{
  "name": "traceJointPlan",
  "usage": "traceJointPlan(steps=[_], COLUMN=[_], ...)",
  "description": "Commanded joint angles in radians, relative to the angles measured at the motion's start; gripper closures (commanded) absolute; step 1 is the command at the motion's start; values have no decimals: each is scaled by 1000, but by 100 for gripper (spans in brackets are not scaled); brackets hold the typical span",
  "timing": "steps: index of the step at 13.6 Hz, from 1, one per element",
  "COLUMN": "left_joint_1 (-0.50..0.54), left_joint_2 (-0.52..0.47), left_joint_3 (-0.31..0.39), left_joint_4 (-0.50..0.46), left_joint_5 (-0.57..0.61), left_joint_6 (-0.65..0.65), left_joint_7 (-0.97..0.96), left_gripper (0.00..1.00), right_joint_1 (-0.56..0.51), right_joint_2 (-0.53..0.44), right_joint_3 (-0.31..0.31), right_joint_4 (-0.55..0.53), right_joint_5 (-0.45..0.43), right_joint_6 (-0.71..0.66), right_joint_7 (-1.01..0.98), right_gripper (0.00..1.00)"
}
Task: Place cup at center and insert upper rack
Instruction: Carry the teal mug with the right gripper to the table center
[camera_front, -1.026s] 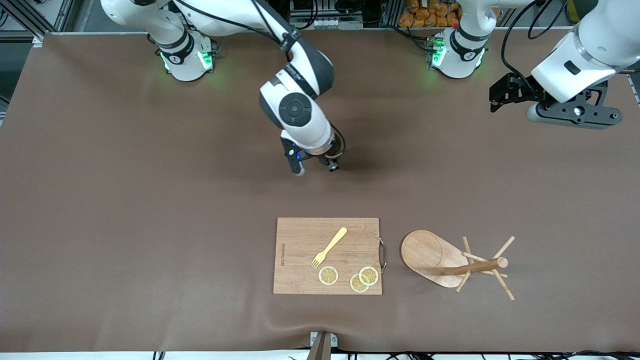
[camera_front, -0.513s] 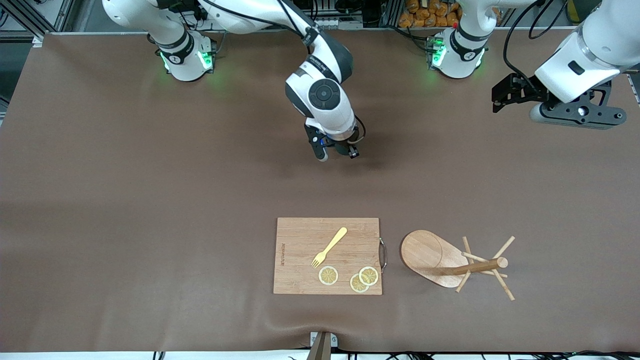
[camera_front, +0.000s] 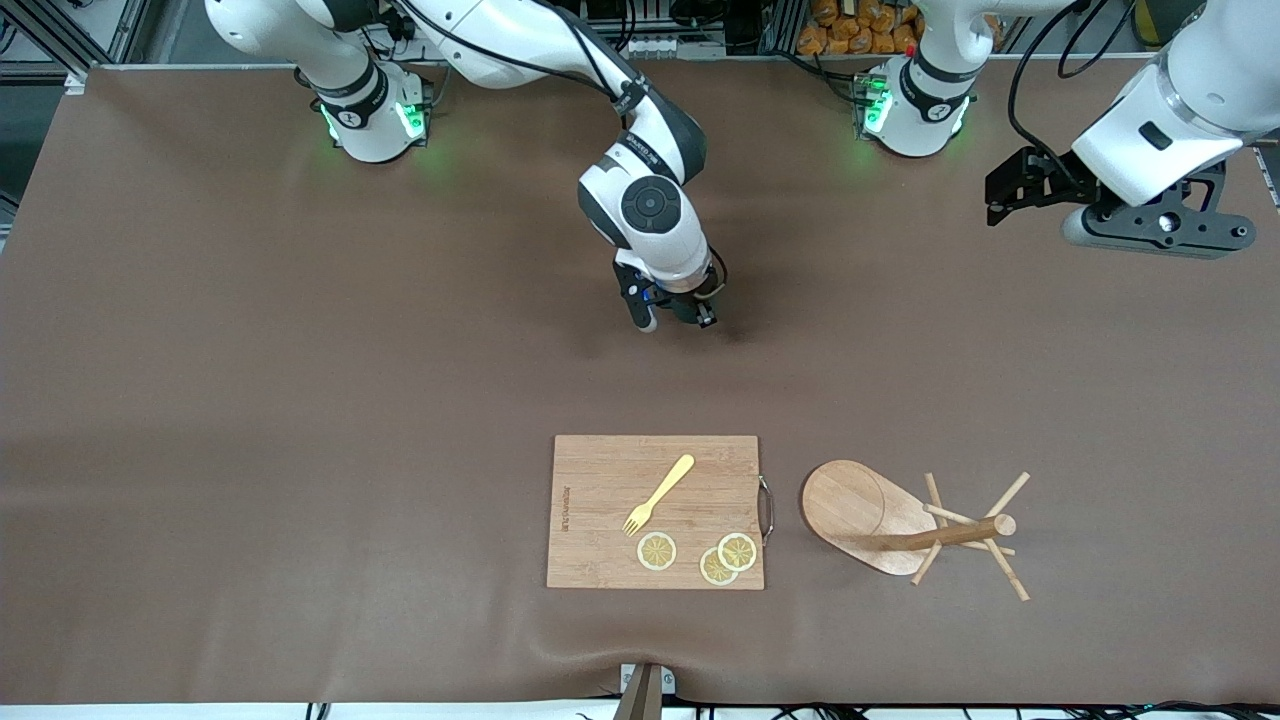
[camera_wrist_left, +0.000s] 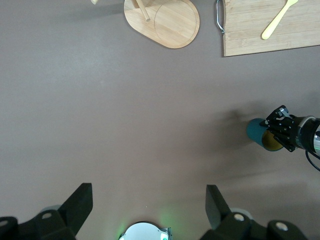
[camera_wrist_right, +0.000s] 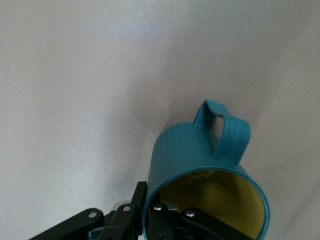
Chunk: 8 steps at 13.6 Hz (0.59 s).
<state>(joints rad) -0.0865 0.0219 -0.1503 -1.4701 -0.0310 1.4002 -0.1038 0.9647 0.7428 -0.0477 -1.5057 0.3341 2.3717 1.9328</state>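
My right gripper holds the cup (camera_wrist_right: 195, 155) with its base against its shadow on the tabletop. I should open my gripper now, and the cup would stay standing.
The cup (camera_wrist_right: 195, 155) is teal with a yellow inside and a side handle. My right gripper (camera_wrist_right: 152, 212) is shut on its rim, one finger outside the wall and one inside. In the front view this gripper (camera_front: 678, 318) hangs low over the middle of the table, and the wrist hides most of the cup. The left wrist view shows the cup (camera_wrist_left: 261, 134) tilted in that grip. The rack (camera_front: 900, 528) stands upright on its base near the front edge, toward the left arm's end. My left gripper (camera_front: 1010, 195) waits open and empty above that end.
A wooden cutting board (camera_front: 600, 540) lies beside the rack, nearer the front camera than the cup. On it are a yellow fork (camera_front: 658, 494) and lemon slices (camera_front: 727, 555). Brown mat covers the table.
My right arm carried the cup toward the left arm's end of the table, then settled slightly lower. The left arm barely shifted. The rack and the board stayed put.
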Motion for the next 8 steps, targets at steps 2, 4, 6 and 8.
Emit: traceJointPlan(steps=[2, 4, 6, 8], left_joint_1=[5, 8, 8, 8], left_joint_2=[-10, -8, -5, -6], left_joint_3=[-5, -5, -2, 1], left_joint_4=[2, 2, 1, 2], left_joint_5=[0, -1, -3, -3], left_joint_6=[8, 13, 25, 26], left_joint_7=[-13, -13, -13, -13], left_gripper=[0, 0, 0, 0], right_joint_1=[11, 13, 9, 5], right_joint_2=[-5, -6, -13, -25], right_joint_3=[-14, -14, -14, -14], right_joint_4=[-2, -1, 5, 16], right_joint_5=[20, 19, 20, 20], right_joint_6=[-2, -5, -34, -83], right_joint_7=[11, 11, 11, 11], right_gripper=[46, 19, 0, 0])
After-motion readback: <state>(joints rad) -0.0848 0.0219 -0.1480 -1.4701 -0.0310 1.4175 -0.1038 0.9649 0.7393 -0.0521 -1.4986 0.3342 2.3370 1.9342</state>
